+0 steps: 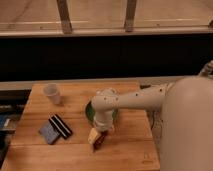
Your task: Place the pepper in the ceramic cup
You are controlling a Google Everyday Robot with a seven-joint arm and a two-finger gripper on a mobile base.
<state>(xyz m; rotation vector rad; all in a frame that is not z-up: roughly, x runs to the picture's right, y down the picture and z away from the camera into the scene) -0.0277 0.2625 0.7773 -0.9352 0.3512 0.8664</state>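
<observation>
My gripper grabs the pepper by the middle of its body [100,140] next, to place it in the ceramic cup [52,93].
The pepper [102,142], small and dark red-brown, lies on the wooden table [125,152] in front of the green bowl [89,111]. My gripper [96,137] hangs at the end of the white arm [135,102], pointing down right over the pepper. Its pale fingers [93,135] stand open around the pepper's left side, and part of the pepper is hidden behind them. The ceramic cup [52,93], small and whitish, stands upright at the table's back left, well away from the gripper.
A blue packet [49,132] and a black striped packet [62,125] lie at the left front. The arm covers most of the green bowl. My white base [187,130] fills the right side. A dark ledge runs behind the table.
</observation>
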